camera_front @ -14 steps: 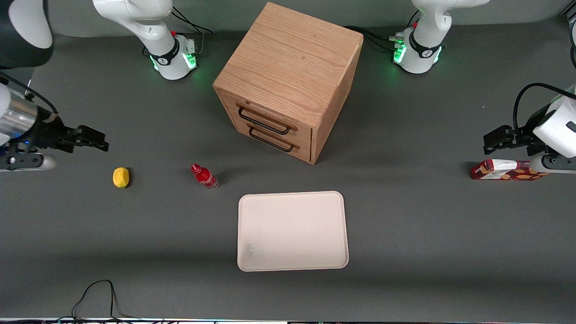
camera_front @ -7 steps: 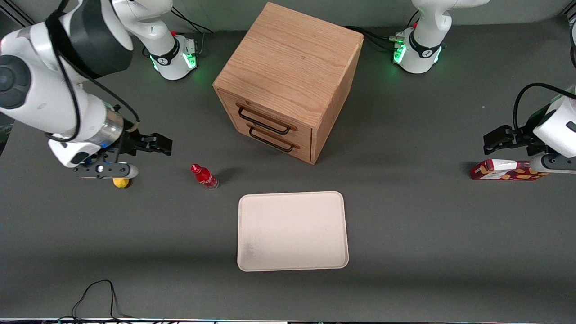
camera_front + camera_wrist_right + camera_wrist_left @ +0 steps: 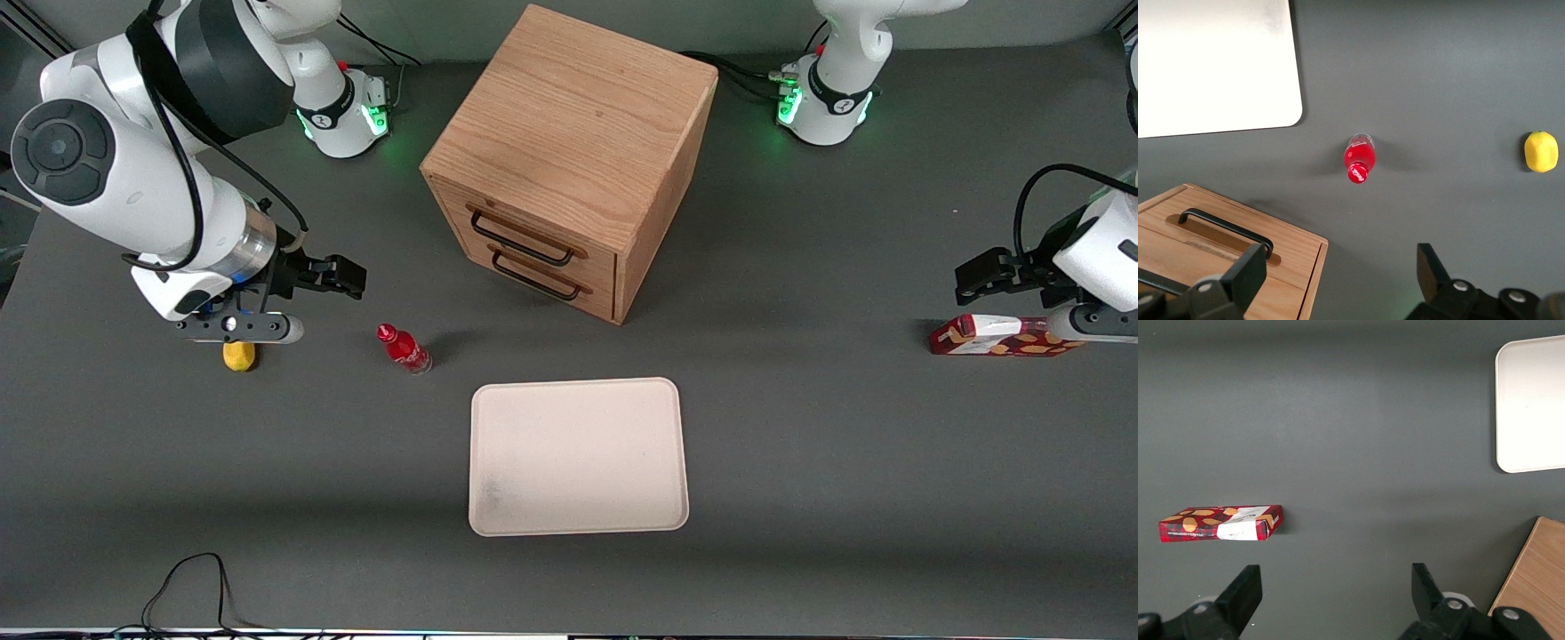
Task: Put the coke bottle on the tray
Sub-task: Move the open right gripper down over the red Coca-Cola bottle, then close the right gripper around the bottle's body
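The gripper needs to place the bottle on the tray (image 3: 578,456), so it should grab the coke bottle by its red cap (image 3: 387,332) next.
The coke bottle (image 3: 404,348), small and red with a red cap, stands upright on the grey table, a short way from a corner of the tray. The cream tray (image 3: 578,456) is flat and bare, nearer the front camera than the bottle. My gripper (image 3: 351,277) hovers open above the table, slightly farther from the front camera than the bottle and toward the working arm's end, with nothing between its fingers. In the right wrist view the bottle (image 3: 1359,160) lies well ahead of the open gripper (image 3: 1340,263), with the tray (image 3: 1211,63) farther out.
A wooden drawer cabinet (image 3: 569,160) with two black handles stands farther back than the tray. A yellow lemon (image 3: 238,356) lies under my wrist, partly covered by it. A red patterned carton (image 3: 996,336) lies toward the parked arm's end. A black cable (image 3: 191,578) loops at the front edge.
My right arm has swung in from the table's end toward the bottle, passing over the lemon. The gripper stays open. Bottle and tray have not moved.
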Action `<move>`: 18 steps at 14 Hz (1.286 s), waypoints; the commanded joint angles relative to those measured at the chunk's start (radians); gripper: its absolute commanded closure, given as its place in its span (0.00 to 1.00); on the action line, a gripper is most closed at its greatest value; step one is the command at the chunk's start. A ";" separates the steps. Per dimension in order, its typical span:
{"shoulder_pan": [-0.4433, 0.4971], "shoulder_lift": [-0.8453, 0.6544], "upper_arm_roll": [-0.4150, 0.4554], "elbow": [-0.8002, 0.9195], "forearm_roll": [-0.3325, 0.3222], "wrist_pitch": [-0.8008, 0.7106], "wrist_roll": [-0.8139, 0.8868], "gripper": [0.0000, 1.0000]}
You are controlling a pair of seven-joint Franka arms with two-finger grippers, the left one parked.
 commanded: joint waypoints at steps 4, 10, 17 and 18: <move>0.010 -0.109 -0.014 -0.307 0.010 0.241 0.006 0.00; 0.010 -0.108 -0.015 -0.531 -0.001 0.516 -0.008 0.00; 0.021 -0.045 -0.014 -0.631 -0.007 0.723 -0.022 0.00; 0.022 -0.030 -0.014 -0.630 -0.007 0.743 -0.022 0.00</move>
